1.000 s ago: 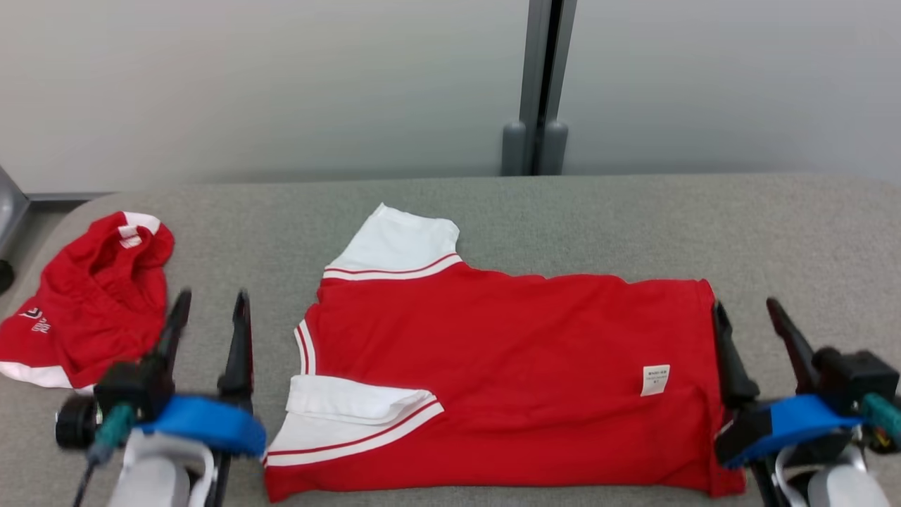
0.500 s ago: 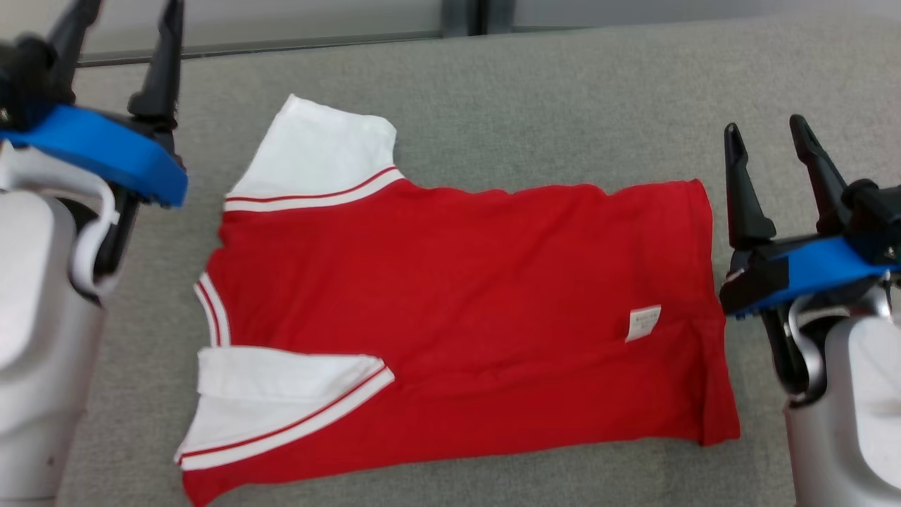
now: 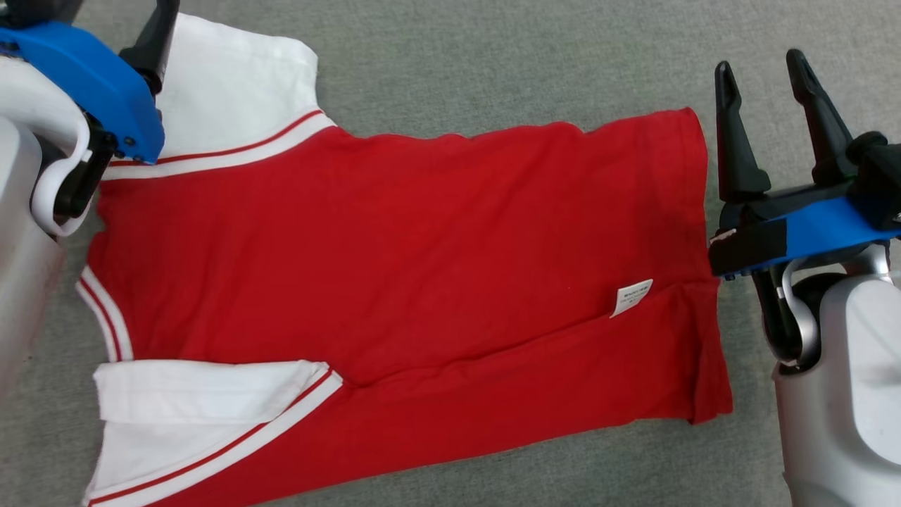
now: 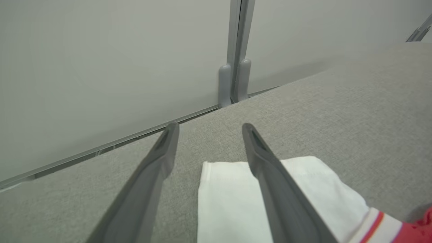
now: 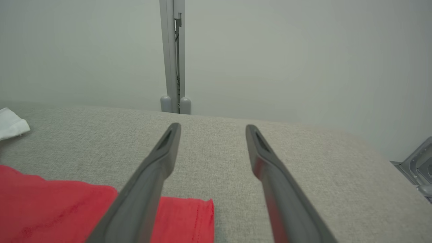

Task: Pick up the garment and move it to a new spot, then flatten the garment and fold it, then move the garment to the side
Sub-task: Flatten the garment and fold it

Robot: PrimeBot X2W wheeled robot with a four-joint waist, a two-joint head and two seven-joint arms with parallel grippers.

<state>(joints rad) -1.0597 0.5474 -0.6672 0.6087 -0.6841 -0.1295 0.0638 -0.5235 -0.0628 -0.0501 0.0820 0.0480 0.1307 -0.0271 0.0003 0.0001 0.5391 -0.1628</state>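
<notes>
The red shirt needs to be folded lengthwise, so I will grab its unfolded hem corner with my right gripper next.
The garment is a red shirt with white, red-striped sleeves, lying flat on the grey padded table, collar to the left and hem to the right. Its near side is folded over, with a white sleeve lying on top. My left gripper is open and hovers above the far white sleeve, and one of its fingers shows in the head view. My right gripper is open and empty just off the hem's far corner.
A small white label sits on the shirt near the hem. A pale wall with a grey post stands behind the table's far edge. A metal frame shows past the table's right end.
The head camera has tipped down and closer, so the whole picture shifted and a second red garment at the left left the view. Both arms reach farther forward beside the shirt, still open.
</notes>
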